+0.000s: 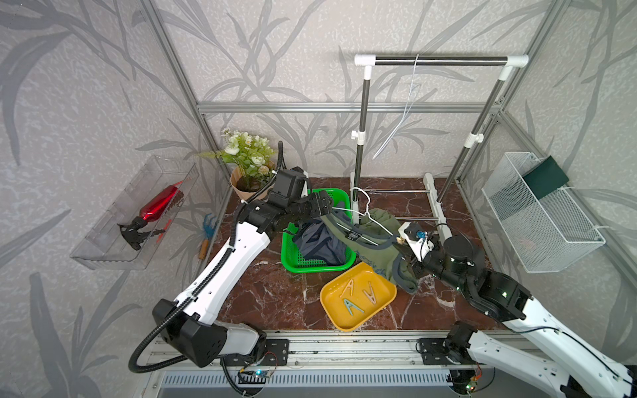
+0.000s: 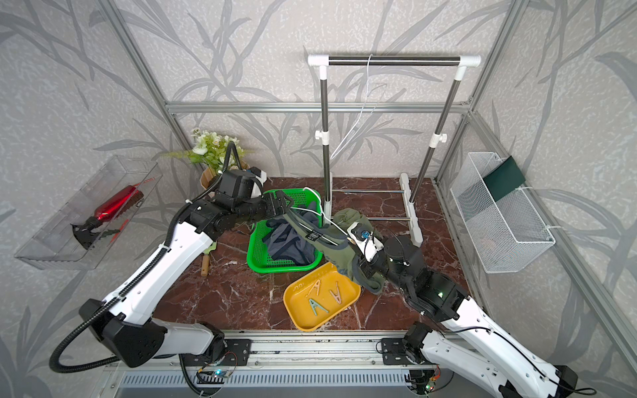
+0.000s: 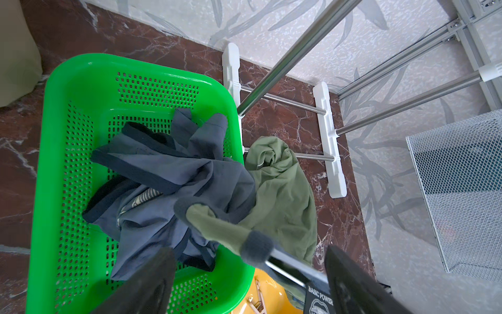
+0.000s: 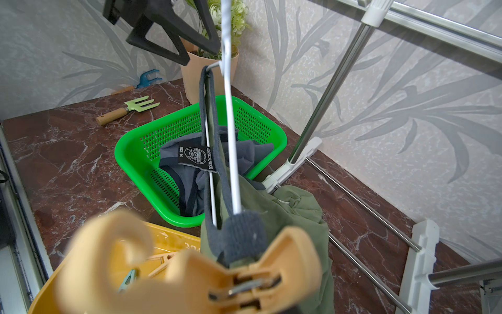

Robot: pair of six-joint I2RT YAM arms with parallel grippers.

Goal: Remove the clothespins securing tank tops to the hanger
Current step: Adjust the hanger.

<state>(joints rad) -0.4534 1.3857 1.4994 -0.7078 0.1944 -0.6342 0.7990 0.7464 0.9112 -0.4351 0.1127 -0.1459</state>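
The left gripper needs to grab the olive tank top's unclipped strap at the hanger (image 1: pixel 372 218) next, so the other strap's clothespin stays free to remove.
My left gripper (image 1: pixel 329 206) stands open over the green basket (image 1: pixel 286 255). The white hanger (image 1: pixel 372 218) and the olive tank top's navy-trimmed strap (image 3: pixel 256 248) pass between its fingers untouched. The slate-blue tank top (image 3: pixel 168 168) lies crumpled in the basket. The olive tank top (image 1: pixel 375 241) drapes from the hanger onto the table. My right gripper (image 1: pixel 401 239) is shut on a tan clothespin (image 4: pixel 190 271), squeezing it so its mouth gapes around the other strap (image 4: pixel 241 236). A teal clothespin (image 1: pixel 352 306) and two tan clothespins (image 1: pixel 348 287) lie in the yellow tray (image 1: pixel 344 320).
The clothes rack (image 1: pixel 441 61) stands behind the baskets, and a second white hanger (image 1: pixel 406 103) hangs from its bar. A flower pot (image 1: pixel 248 182) is back left and a wire basket (image 1: pixel 544 220) is on the right wall. A garden fork (image 4: pixel 127 108) lies left of the green basket.
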